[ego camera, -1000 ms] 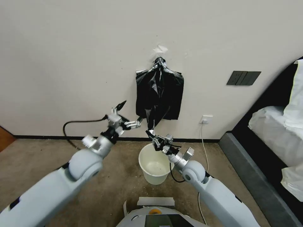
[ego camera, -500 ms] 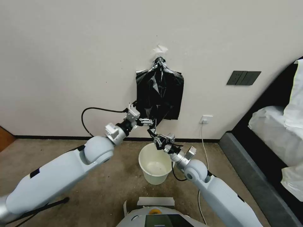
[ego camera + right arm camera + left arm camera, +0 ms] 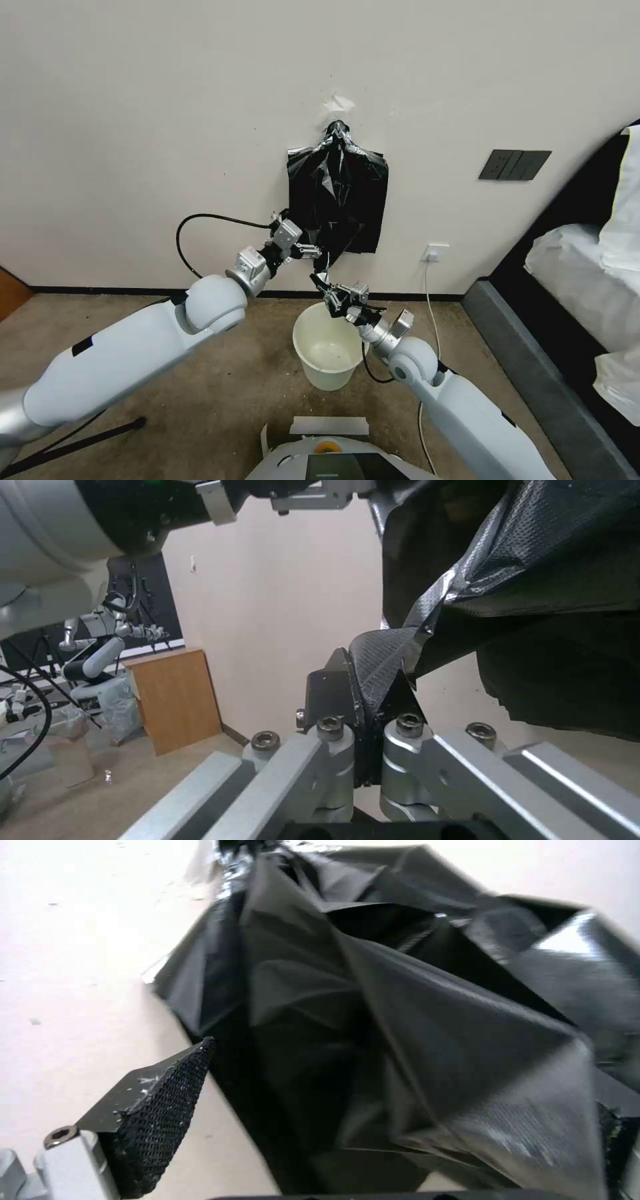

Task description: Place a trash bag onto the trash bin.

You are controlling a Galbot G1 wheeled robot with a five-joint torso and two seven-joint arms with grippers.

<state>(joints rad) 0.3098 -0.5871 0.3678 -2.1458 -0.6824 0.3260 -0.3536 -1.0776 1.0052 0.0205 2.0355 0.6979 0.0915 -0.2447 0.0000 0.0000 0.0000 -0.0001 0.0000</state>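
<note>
My left gripper will next grab the trash bag by its loose, drawn-out edge [image 3: 323,248], because that edge stands away while the bundle [image 3: 369,216] behind it hangs flat against the wall.
The bundle of black bags [image 3: 338,193] hangs from a clip on the wall. From it a thin glossy trash bag [image 3: 331,248] is drawn down by one corner, and my right gripper [image 3: 319,279] is shut on that corner [image 3: 427,625], just above the trash bin's far rim. The cream-white trash bin [image 3: 329,347] stands upright on the floor under the bags. My left gripper [image 3: 317,253] is open at the bundle's lower edge. Its two fingers straddle the crinkled black plastic [image 3: 413,1005], with one mesh-covered pad [image 3: 167,1100] beside the bag.
A bed [image 3: 580,280] with a dark frame fills the right side. A wall socket [image 3: 435,252] with a white cable and a dark switch panel [image 3: 515,165] are right of the bags. My base [image 3: 330,460] is just in front of the bin. Carpet lies open to the left.
My left arm has swung right, bringing its open gripper from left of the bags to their lower edge. The right gripper has kept its hold, shifted only slightly.
</note>
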